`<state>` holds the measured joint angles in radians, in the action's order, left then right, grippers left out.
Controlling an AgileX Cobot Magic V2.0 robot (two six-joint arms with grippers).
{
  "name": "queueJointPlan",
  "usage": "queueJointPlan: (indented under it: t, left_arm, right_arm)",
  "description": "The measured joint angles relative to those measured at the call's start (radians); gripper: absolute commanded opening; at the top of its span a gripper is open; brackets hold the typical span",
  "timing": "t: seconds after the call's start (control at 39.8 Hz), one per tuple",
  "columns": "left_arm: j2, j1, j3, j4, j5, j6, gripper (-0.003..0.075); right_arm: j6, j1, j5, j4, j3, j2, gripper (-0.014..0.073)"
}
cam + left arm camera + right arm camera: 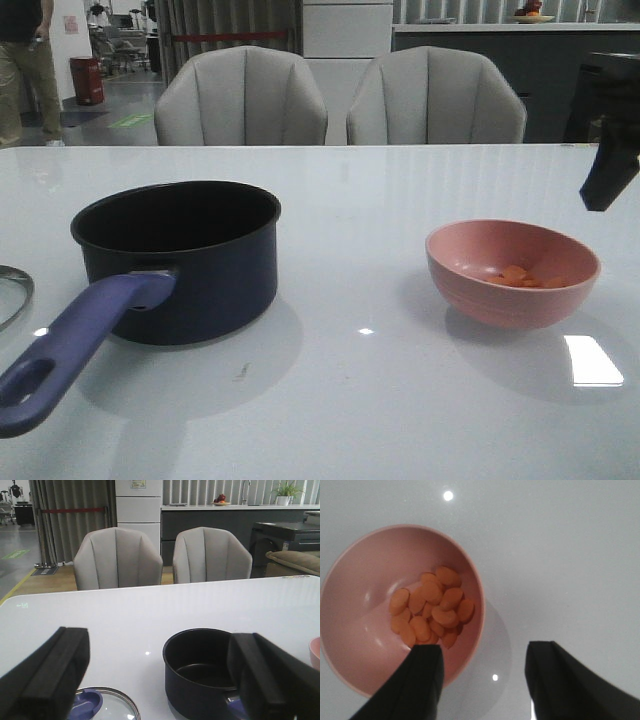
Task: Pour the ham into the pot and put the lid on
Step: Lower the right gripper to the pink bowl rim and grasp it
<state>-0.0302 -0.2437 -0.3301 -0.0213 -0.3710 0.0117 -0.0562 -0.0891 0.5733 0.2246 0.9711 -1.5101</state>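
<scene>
I need to pinch the bowl by its thin rim (582,250) with my right gripper next, because the pink bowl's round body (510,300) is too wide for my fingers.
The dark navy pot (180,262) stands left of centre, empty, its purple-blue handle (70,350) pointing toward the front. Only the steel rim of the lid (12,296) shows at the left edge in the front view; the left wrist view shows the lid (114,706) flat on the table beside the pot (197,677). Orange ham pieces lie in a pink bowl (365,630) at the right (512,272). My right gripper (485,652) hovers open above the bowl's rim, one finger over its inside, one outside. My left gripper (159,645) is open and holds nothing.
Two grey chairs (240,98) stand behind the table's far edge. The white glossy table (380,400) carries only the pot, lid and bowl. The right arm (608,180) hangs dark at the right edge, above and right of the bowl.
</scene>
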Motion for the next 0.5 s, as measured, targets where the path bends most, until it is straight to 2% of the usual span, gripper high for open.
queueJointPlan:
  t: [0.38, 0.5]
  left_arm:
    - [0.000, 0.000, 0.000, 0.000, 0.000, 0.000, 0.0606]
    - [0.000, 0.000, 0.000, 0.000, 0.000, 0.000, 0.0606]
  right_arm:
    - [-0.008, 0.000, 0.037, -0.012, 0.149, -0.232, 0.0459]
    - [-0.008, 0.000, 0.040, -0.012, 0.178, -0.286, 0.0350]
